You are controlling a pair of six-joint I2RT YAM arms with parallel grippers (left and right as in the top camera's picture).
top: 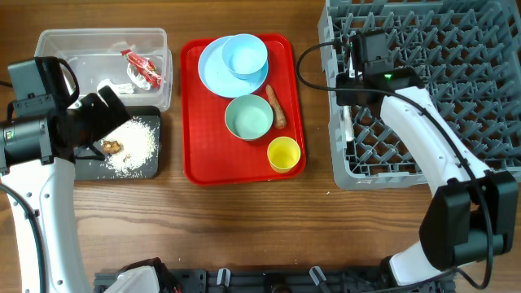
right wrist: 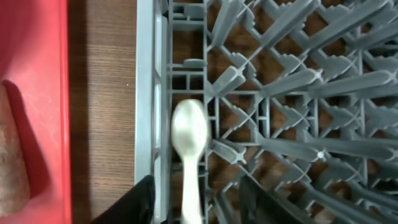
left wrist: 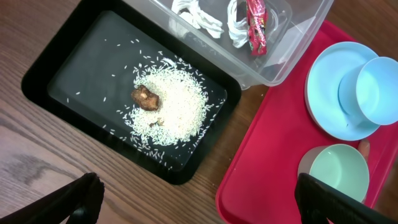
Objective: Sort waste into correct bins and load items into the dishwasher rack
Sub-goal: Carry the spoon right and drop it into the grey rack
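Note:
The left gripper pinches the yellow cup at its rim (top: 273, 151) next, and the cup's base stays free to hand over for loading the rack.
My right gripper (right wrist: 196, 205) is open over the grey dishwasher rack's (top: 423, 49) left edge, its fingers either side of the white spoon (right wrist: 189, 134) without touching it; the spoon lies in the rack (top: 348, 126). My left gripper (left wrist: 199, 202) is open and empty above the black tray (left wrist: 56, 68), which holds rice crumbs (left wrist: 180, 106) and a brown lump (left wrist: 146, 98). The clear tub (top: 49, 45) holds the red wrapper (top: 142, 69) and a white scrap (left wrist: 199, 15). The brown sausage (top: 275, 106) lies on the red tray (top: 195, 163).
The red tray also carries the pale blue plate (top: 210, 69) with a light blue bowl (top: 244, 55) on it, a pale green bowl (top: 248, 116) and the yellow cup (top: 283, 153). Bare wood lies in front of the trays.

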